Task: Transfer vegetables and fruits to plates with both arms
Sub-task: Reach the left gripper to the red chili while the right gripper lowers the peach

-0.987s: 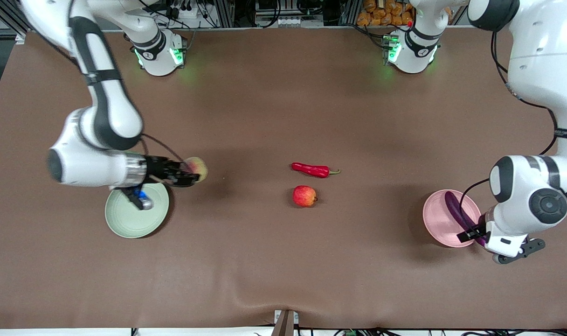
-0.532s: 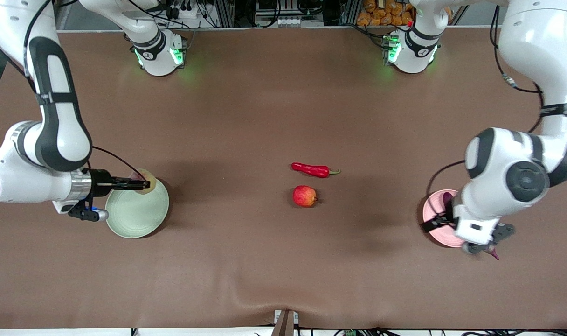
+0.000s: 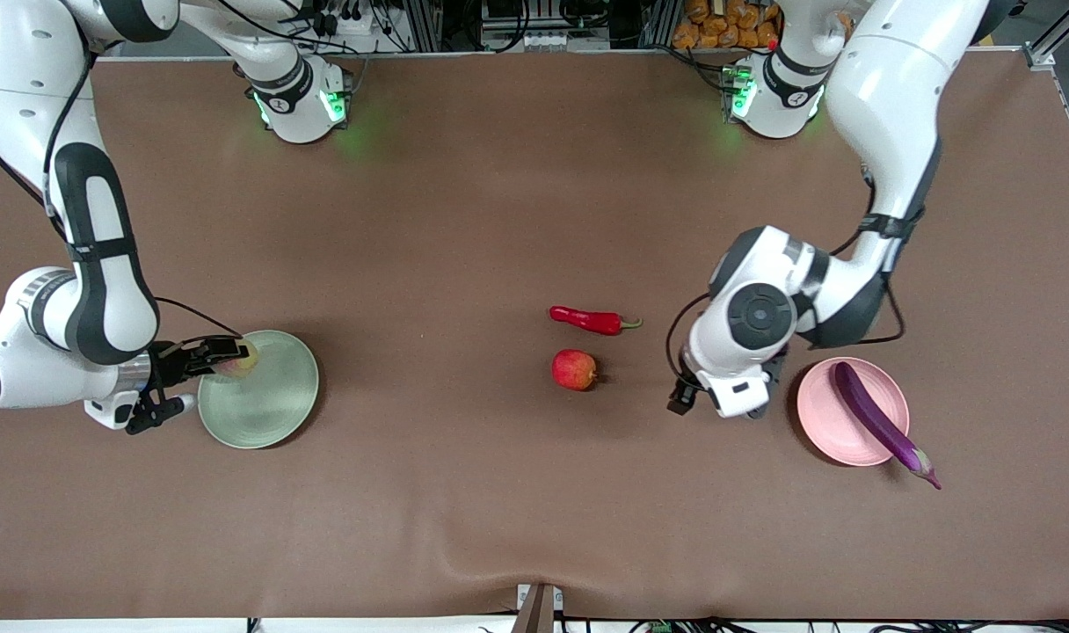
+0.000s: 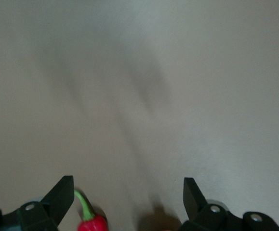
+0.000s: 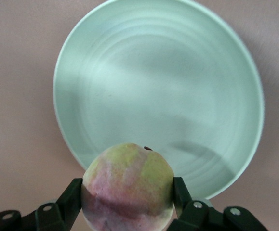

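Note:
The red chili needs to go to the pink plate. My left gripper will next grab the red chili's thick red body below its stem.
My right gripper is shut on the pinkish-green peach and holds it over the edge of the mint green plate. The right wrist view shows the peach between the fingers with the plate below. The purple eggplant lies across the pink plate, one end overhanging the rim. My left gripper is open and empty over the table between the red apple and the pink plate. The red chili lies just farther from the camera than the apple. The chili's green stem shows by one left finger.
The brown table cloth has a raised fold near the front edge at the middle. Both arm bases with green lights stand along the back edge. Cables and boxes lie past the table's back edge.
My left gripper let go of the eggplant on the pink plate and moved toward the table's middle. My right gripper carried the peach toward the right arm's end, to the mint plate's edge.

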